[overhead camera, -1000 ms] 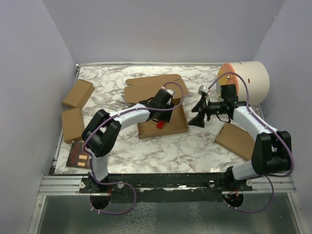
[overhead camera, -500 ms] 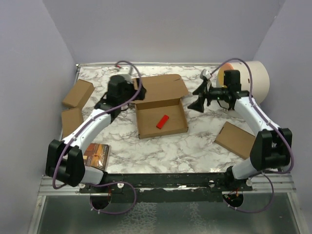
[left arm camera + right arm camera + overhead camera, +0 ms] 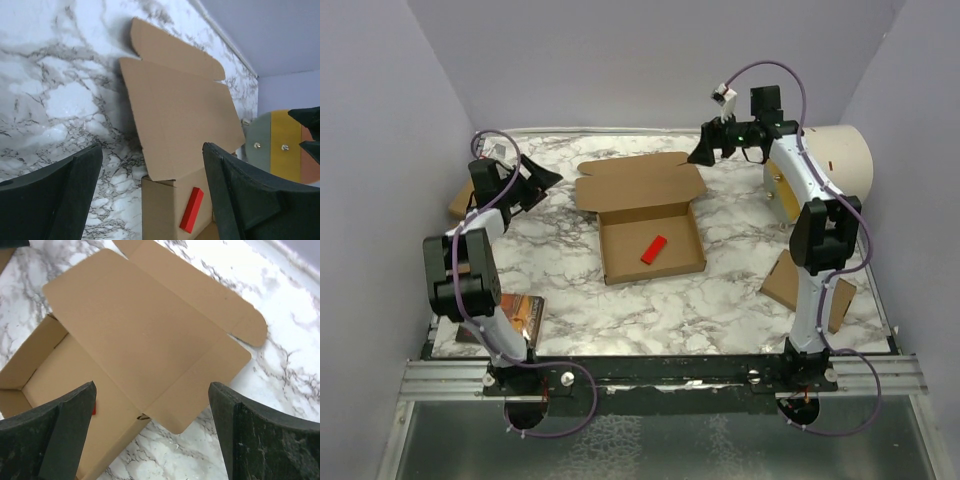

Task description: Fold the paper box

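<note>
The lid needs to be folded over, and the far flap should stay free. My left gripper should next grab the paper box's lid by its side edge [image 3: 578, 194] [image 3: 133, 113].
The paper box [image 3: 650, 240] stands open in the middle of the marble table, its lid [image 3: 638, 183] laid back toward the far wall. A small red block [image 3: 654, 249] lies inside it. The box also shows in the left wrist view [image 3: 180, 120] and the right wrist view [image 3: 140, 335]. My left gripper [image 3: 542, 178] is open and empty at the far left, well left of the lid. My right gripper [image 3: 703, 150] is open and empty, raised above the table beyond the lid's far right corner.
A cream cylinder with an orange end [image 3: 825, 165] lies at the far right. A small brown box [image 3: 460, 200] sits behind the left arm at the left edge. Another flat brown box [image 3: 805, 290] lies at the near right. A dark printed card [image 3: 520, 315] lies near the front left.
Both arms have drawn back from the box: the left swung out to the far left edge, the right rose toward the far wall. The box lid now lies open and flat.
</note>
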Tool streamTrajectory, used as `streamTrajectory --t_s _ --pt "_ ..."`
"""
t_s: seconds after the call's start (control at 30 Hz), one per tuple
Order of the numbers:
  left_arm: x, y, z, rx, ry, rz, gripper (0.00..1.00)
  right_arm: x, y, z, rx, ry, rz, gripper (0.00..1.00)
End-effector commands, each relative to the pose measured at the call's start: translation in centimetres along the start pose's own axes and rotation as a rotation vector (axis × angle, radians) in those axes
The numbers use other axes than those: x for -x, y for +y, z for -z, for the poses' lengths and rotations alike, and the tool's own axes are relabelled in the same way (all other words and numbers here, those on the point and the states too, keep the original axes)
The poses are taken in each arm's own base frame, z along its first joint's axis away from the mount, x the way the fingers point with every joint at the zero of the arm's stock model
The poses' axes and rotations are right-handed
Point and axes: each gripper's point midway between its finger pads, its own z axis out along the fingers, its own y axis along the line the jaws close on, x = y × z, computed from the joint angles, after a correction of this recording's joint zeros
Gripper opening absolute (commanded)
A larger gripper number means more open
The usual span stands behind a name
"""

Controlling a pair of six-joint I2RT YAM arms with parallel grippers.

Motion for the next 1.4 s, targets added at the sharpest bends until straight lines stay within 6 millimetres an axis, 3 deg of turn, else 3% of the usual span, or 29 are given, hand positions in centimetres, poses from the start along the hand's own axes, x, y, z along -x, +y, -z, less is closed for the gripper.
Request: streamTrajectory --t_s 0.0,0.2,0.4,0.73,0.9,1.17,1.27,1.37 --pt "-0.9 0.1 -2.6 -0.053 0.119 0.114 0.83 -2.6 -1.8 -1.5 -0.108 0.095 -0.159 0.95" --pt "-1.2 1.5 -6.3 -0.045 0.2 0.126 0.77 -2.9 -1.2 -2.2 -0.054 0.09 -0.178 0.93" --pt "-2.9 2.7 -9.6 0.028 0.282 0.12 0.66 -2.7 -0.4 -2.1 -0.016 0.081 -0.182 0.93" --pt "-5.4 5.8 -11.4 0.156 0.346 0.11 0.55 -2.5 1.0 -1.3 0.006 0.058 -0.175 0.93" --pt "-5.9 5.7 -12.4 0.145 0.351 0.123 0.45 -3.0 1.3 -1.1 0.006 0.056 -0.175 0.93" --pt "-5.7 5.4 -13.7 0.103 0.349 0.134 0.42 -3.3 1.8 -0.7 0.008 0.052 -0.174 0.93" --pt "-5.9 5.2 -13.8 0.082 0.355 0.14 0.33 -3.2 2.0 -0.5 0.006 0.047 -0.169 0.93" --pt "-6.0 4.8 -13.7 0.055 0.354 0.137 0.12 -3.3 2.3 -0.4 0.007 0.044 -0.168 0.93"
